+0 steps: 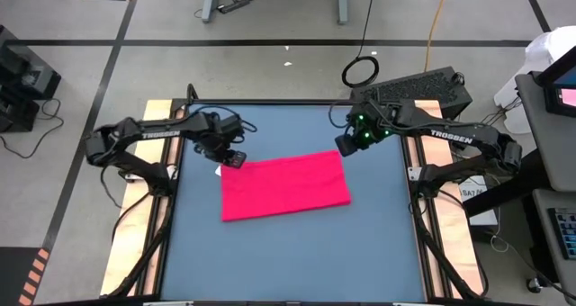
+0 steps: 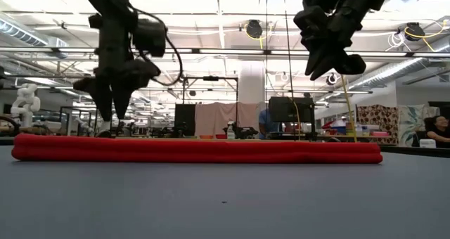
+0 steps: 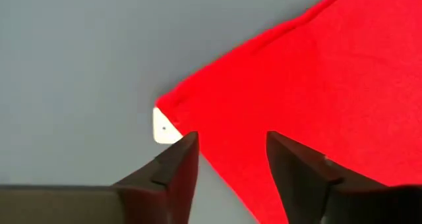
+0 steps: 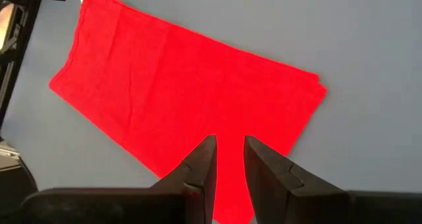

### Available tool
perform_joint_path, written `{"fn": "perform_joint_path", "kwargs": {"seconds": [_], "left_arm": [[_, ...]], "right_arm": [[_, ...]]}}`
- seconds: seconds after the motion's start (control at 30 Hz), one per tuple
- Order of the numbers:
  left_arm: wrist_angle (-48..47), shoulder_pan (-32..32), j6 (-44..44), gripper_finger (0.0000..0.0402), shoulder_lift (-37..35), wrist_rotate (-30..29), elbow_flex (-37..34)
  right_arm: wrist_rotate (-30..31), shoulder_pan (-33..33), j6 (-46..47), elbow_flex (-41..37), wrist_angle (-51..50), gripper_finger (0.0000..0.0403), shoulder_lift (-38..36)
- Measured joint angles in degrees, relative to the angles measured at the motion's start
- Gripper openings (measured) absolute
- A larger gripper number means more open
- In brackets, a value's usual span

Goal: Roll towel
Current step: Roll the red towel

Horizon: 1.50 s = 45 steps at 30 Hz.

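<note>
The towel (image 1: 286, 186) has to be straightened for rolling, so the left gripper should grab it by its corner with the white tag (image 1: 224, 169) next.
The pinkish-red towel (image 1: 286, 186) lies flat on the blue tabletop (image 1: 297, 252), its long sides running left to right. A small white tag (image 3: 161, 126) sticks out at its far left corner. My left gripper (image 3: 231, 151) hovers open just above that corner, pointing down, clear of the cloth in the low view (image 2: 112, 116). My right gripper (image 4: 229, 151) hangs higher, over the towel's far right corner (image 1: 346, 147). Its fingers stand a narrow gap apart with nothing between them.
Wooden rails (image 1: 148, 207) run along the table's left and right sides. A black case (image 1: 423, 90) and a cable loop (image 1: 360, 70) lie beyond the far edge. Bare blue tabletop spreads in front of the towel toward the near edge.
</note>
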Motion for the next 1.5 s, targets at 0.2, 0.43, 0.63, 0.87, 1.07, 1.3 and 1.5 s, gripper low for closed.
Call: {"fn": "perform_joint_path", "kwargs": {"seconds": [0.2, 0.43, 0.63, 0.87, 1.07, 1.3, 1.5], "left_arm": [[0.5, 2.4, 11.5, 0.0207, 6.2, -0.4, 0.0], [0.6, 2.5, 15.2, 0.0207, 10.6, -3.5, 0.0], [0.9, 2.5, 17.2, 0.0207, 10.7, -4.0, -0.4], [3.8, 2.1, 18.3, 0.0207, 10.5, -3.5, -4.7], [6.3, 0.7, 18.2, 0.0207, 10.3, -3.9, -5.5], [7.4, -1.3, 18.4, 0.0139, 10.4, -4.4, -5.5], [8.3, -3.3, 18.3, 0.0020, 10.4, -4.5, -5.5]], "right_arm": [[0.3, 1.9, 0.0, 0.0, -0.3, 0.0068, 0.0], [0.6, 4.6, 0.1, 0.0, -0.8, 0.0068, 0.0], [3.2, 6.0, 1.0, 0.0, -0.9, 0.0068, 0.0], [3.2, 5.8, -0.3, 0.0, -0.9, 0.0068, 0.0], [3.2, 5.8, -1.6, 0.0, -0.9, 0.0068, 0.0], [3.2, 5.8, -1.8, 0.0, -0.9, 0.0068, 0.0], [3.2, 5.8, -2.0, 0.0, -0.9, 0.0068, 0.0]]}}
